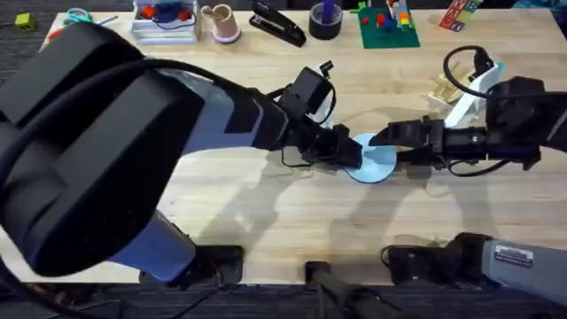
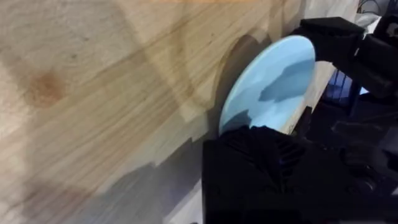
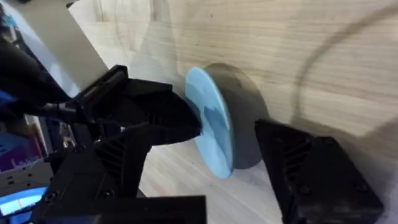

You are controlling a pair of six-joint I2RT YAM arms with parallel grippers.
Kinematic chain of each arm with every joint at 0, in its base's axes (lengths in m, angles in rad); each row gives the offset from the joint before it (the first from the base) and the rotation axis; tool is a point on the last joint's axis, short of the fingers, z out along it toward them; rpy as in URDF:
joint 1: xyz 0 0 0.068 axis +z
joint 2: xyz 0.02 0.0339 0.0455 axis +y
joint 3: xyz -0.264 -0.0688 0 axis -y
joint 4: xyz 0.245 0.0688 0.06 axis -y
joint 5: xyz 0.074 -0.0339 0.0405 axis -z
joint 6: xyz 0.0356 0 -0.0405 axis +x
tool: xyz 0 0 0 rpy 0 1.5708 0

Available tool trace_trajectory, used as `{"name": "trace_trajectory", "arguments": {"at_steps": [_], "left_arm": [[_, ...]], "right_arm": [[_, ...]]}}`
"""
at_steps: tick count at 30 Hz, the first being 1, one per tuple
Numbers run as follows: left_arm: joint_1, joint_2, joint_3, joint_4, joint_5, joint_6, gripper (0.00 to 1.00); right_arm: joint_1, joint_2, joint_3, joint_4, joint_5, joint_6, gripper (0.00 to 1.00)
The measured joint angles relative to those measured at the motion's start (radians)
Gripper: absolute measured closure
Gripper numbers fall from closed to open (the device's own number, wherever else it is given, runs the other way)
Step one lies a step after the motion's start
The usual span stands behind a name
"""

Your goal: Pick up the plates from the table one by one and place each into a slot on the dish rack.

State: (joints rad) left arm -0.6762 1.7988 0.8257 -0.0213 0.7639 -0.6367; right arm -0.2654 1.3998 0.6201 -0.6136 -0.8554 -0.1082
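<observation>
The light blue plate needs to stand in a slot on the dish rack (image 1: 446,89), so my right gripper will grab it by its rim (image 1: 391,152) next.
A light blue plate (image 1: 379,159) is held up above the wooden table (image 1: 266,213), just right of centre. My left gripper (image 1: 353,152) reaches in from the left and is shut on the plate's near edge; in the left wrist view one finger (image 2: 261,155) covers the bottom of the plate (image 2: 273,81). My right gripper (image 1: 384,139) comes in from the right and is open, with a finger on either side of the plate (image 3: 208,124) and not touching it. The dish rack (image 1: 446,89) sits at the right rear with a pale plate (image 1: 467,102) standing edge-on in it.
Along the table's back edge are a clear tray (image 1: 164,25), a cup (image 1: 221,22), a black stapler (image 1: 279,25), a dark pen cup (image 1: 325,22) and a green baseplate with bricks (image 1: 388,28). Bare wood lies in front of the plate.
</observation>
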Motion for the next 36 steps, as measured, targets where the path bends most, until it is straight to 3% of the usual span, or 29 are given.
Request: {"name": "trace_trajectory", "arguments": {"at_steps": [5,7,15,17,18,36], "left_arm": [[0.000,0.000,0.000,0.000,0.000,0.000,0.960],[0.000,0.000,0.000,0.000,0.000,0.000,0.961],[0.000,0.000,0.000,-0.001,0.002,0.000,0.961],[0.003,0.000,0.000,-0.004,0.009,0.000,0.961],[0.006,0.000,0.000,-0.004,0.015,0.000,0.961],[0.011,-0.016,0.000,-0.021,0.009,0.000,0.960]], "right_arm": [[0.010,0.000,0.003,0.004,0.011,0.021,0.007],[0.012,0.000,0.003,0.005,0.017,0.030,0.065],[0.048,0.008,-0.003,-0.007,0.034,0.054,0.600],[0.049,0.008,-0.003,-0.003,0.052,0.056,0.863],[0.047,0.008,-0.003,-0.005,0.055,0.058,0.938],[0.048,0.007,0.014,-0.046,0.045,0.056,0.970]]}}
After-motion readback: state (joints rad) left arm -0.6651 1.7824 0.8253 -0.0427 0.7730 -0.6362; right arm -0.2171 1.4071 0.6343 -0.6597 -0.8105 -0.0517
